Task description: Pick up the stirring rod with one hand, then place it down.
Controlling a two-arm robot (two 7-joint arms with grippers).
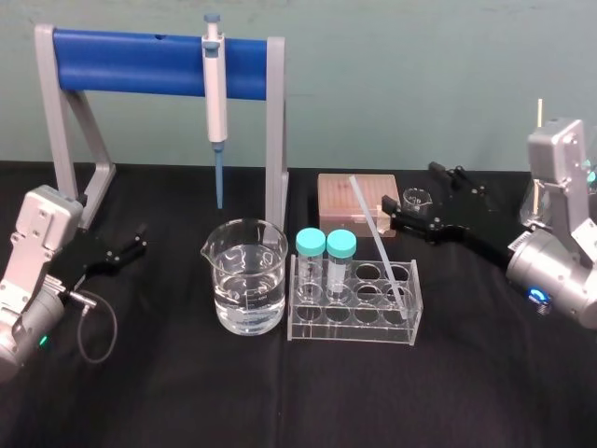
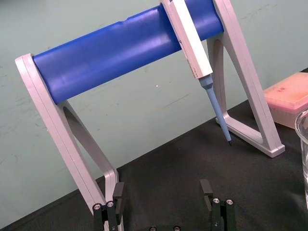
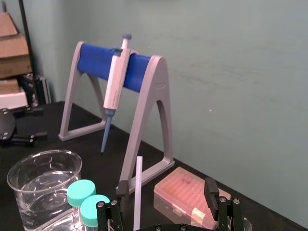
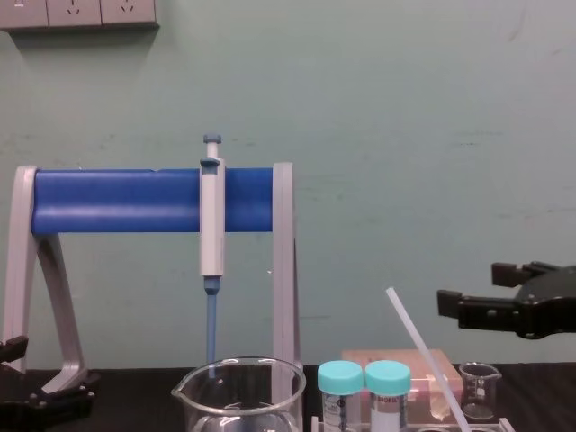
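Note:
My right gripper picks up the rod by its bare upper part [image 4: 405, 315] [image 3: 138, 175] next, since the rod's lower end sits in the rack beside the capped tubes.
The stirring rod [image 1: 378, 238] is a thin translucent white stick leaning in the clear tube rack [image 1: 354, 317], its top tilted back and to the left. My right gripper [image 1: 410, 189] hovers open at the rod's upper part. In the right wrist view the rod [image 3: 138, 190] stands between the spread fingers, close to one fingertip, with a wide gap to the other. From the chest the right gripper [image 4: 468, 288] hangs just right of the rod's top [image 4: 423, 346]. My left gripper [image 1: 138, 240] hovers open above the cloth at the far left, near the stand's foot.
A grey stand with a blue bar [image 1: 159, 61] holds a hanging pipette [image 1: 215, 93]. A beaker of water [image 1: 247, 275] sits left of the rack, which holds two teal-capped tubes [image 1: 325, 247]. Behind the rack are a pink tip box [image 1: 354, 196] and a small beaker [image 1: 417, 199].

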